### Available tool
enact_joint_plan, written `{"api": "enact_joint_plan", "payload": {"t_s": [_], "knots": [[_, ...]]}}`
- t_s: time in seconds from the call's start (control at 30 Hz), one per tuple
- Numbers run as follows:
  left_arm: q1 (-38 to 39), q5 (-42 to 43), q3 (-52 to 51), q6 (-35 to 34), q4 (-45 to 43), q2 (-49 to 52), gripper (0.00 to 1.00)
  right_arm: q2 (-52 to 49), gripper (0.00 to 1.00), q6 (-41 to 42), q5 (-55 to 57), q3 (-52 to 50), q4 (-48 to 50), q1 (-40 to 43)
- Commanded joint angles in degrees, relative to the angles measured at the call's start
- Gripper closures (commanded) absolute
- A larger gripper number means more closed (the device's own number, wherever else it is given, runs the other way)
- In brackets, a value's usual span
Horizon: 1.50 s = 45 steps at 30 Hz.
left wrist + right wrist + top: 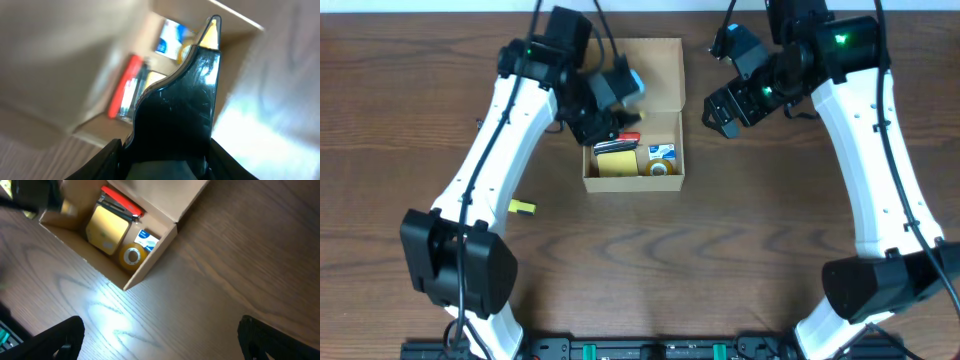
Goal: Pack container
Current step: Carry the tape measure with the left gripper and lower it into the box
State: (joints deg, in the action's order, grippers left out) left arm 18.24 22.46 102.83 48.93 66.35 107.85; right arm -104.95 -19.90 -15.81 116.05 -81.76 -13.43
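Note:
The black object's yellow tip (212,36) hangs high above the container's bottom, so it's too early to let go. My left gripper should keep holding the object and lower it about 11 cm first, until it sits inside the container's sides.
The tan cardboard container (633,184) stands open at the table's far middle, its flap lid (642,72) folded back. Inside lie a yellow sticky-note pad (616,162), a tape roll (659,169), a blue-and-white item (662,152) and a red item (626,139). My left gripper (615,125) hangs over the box's far left corner, shut on a glossy black object with a yellow tip (210,35). My right gripper (725,110) is open and empty, just right of the box. The right wrist view shows the container (150,260) and its contents.
A small yellow item (523,208) lies on the wooden table to the left of the box, beside my left arm. The table's front edge carries black mounts.

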Motion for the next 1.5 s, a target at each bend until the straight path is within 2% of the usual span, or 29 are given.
{"api": "enact_joint_plan", "payload": {"t_s": [0.0,0.2,0.37,0.9,1.47], "knots": [[0.57,2.01,0.44,8.46,1.62,-0.31,0.94,-0.07,0.01,-0.33,-0.07,0.02,-0.07,-0.52],[0.55,6.12,-0.46,14.80,4.09,0.28,0.94,-0.07,0.01,-0.33,-0.07,0.02,-0.07,-0.52],[0.57,7.17,-2.89,16.79,2.10,0.68,0.94,-0.07,0.01,-0.31,-0.07,0.02,-0.07,-0.52],[0.55,3.91,-15.45,16.63,-12.44,1.11,0.94,-0.07,0.01,-0.31,-0.07,0.02,-0.07,-0.52],[0.59,2.38,-16.13,16.68,-15.76,6.80,0.94,-0.07,0.01,-0.31,-0.07,0.02,-0.04,-0.52]]}}
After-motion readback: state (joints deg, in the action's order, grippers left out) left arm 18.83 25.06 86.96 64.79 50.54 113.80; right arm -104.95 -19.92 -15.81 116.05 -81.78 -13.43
